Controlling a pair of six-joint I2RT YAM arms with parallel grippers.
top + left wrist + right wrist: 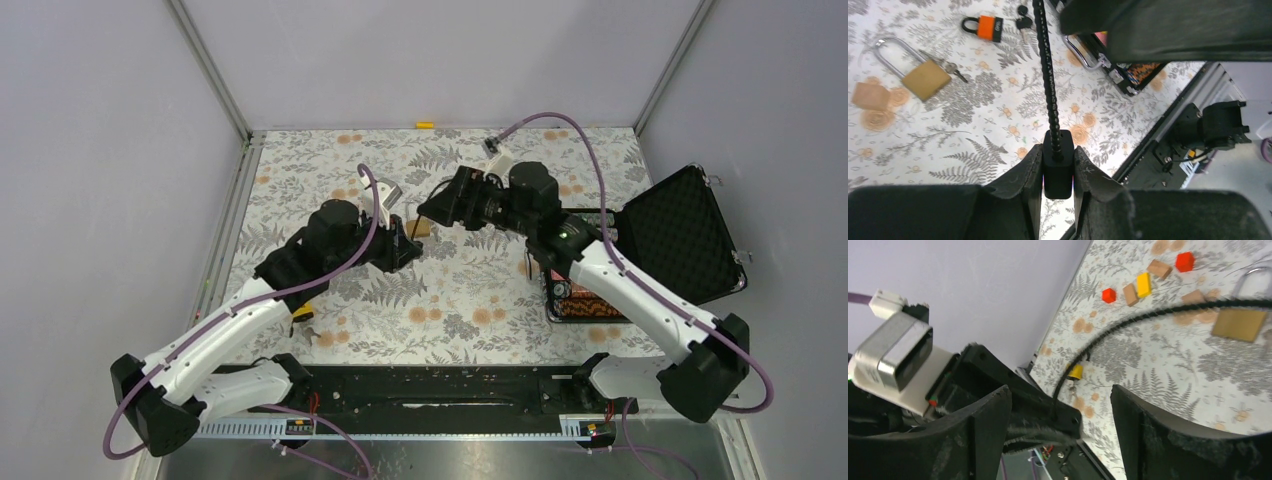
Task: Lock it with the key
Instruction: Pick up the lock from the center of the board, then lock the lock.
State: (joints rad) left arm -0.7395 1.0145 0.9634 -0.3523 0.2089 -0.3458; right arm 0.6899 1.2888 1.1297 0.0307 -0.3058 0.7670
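My right gripper needs to grab the black beaded cable near its loose end [1254,303] next, so the cable's tip stays free to go into the lock body.
My left gripper [1058,156] is shut on the body of a black cable lock [1058,170] and holds it above the table. The lock's black beaded cable [1048,75] runs up toward my right gripper. My right gripper [1060,392] is open, its jaws wide apart, right beside the held lock body [1058,415]; the cable [1128,322] arcs past it. In the top view the two grippers, left [405,245] and right [432,212], meet at mid-table. A brass padlock [925,79] with keys [950,67] beside it lies on the table.
An orange padlock [988,27] and black-headed keys [1023,22] lie beyond the brass one. A yellow padlock [1076,371] lies near the left arm. Red, yellow and wooden blocks [1143,285] sit at the far left. An open black case [680,235] stands at the right.
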